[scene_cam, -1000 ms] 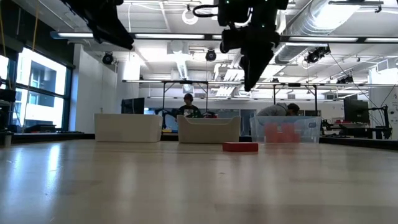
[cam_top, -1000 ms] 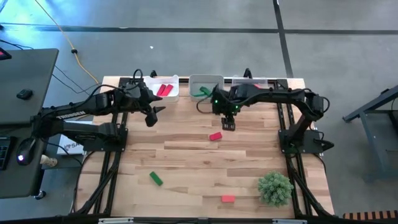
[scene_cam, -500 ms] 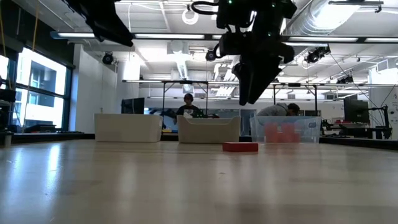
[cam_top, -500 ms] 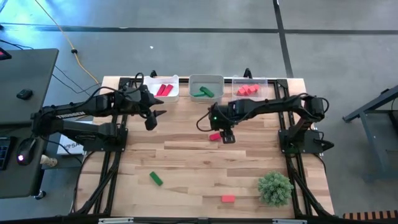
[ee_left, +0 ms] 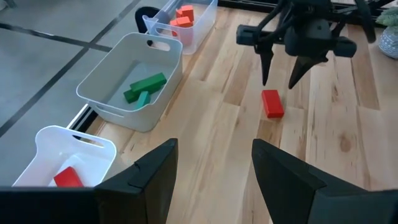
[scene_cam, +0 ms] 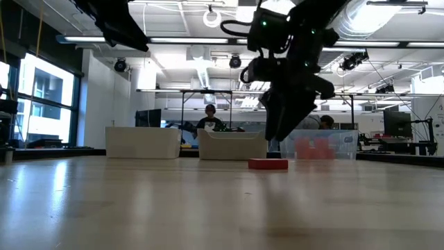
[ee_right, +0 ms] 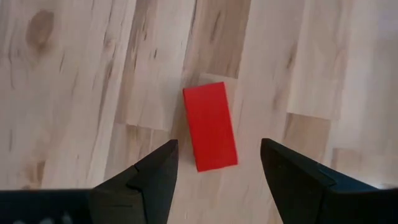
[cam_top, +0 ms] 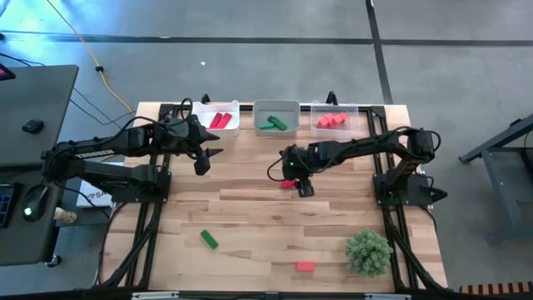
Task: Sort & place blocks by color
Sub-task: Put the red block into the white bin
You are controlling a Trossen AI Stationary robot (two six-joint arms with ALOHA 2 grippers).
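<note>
The fingers of my right gripper are still above the red block, so it is too early to close. My right gripper moves down first, then closes on the block.
A red oblong block [ee_right: 210,134] lies flat on the wooden table, also seen in the high view [cam_top: 287,182] and the low view [scene_cam: 268,164]. My right gripper [ee_right: 217,147] hangs open just above it with a finger on either side, touching nothing [cam_top: 298,185] [scene_cam: 279,139]. My left gripper [ee_left: 214,149] is open and empty, held high near the left bin [cam_top: 204,158]. A green block [cam_top: 208,240] and a red block [cam_top: 306,267] lie near the table's near edge. Other blocks rest in three bins at the far edge.
Along the far edge stand a white bin [cam_top: 236,125] with red blocks, a middle bin [cam_top: 256,117] with green ones, and a clear bin [cam_top: 358,112] with coral ones. A bushy green plant [cam_top: 368,252] stands at the near right. People sit beyond the table.
My right gripper has moved from beside the middle bin toward the table's near edge and down, ending low over the red block with its fingers still open. The block has not moved.
</note>
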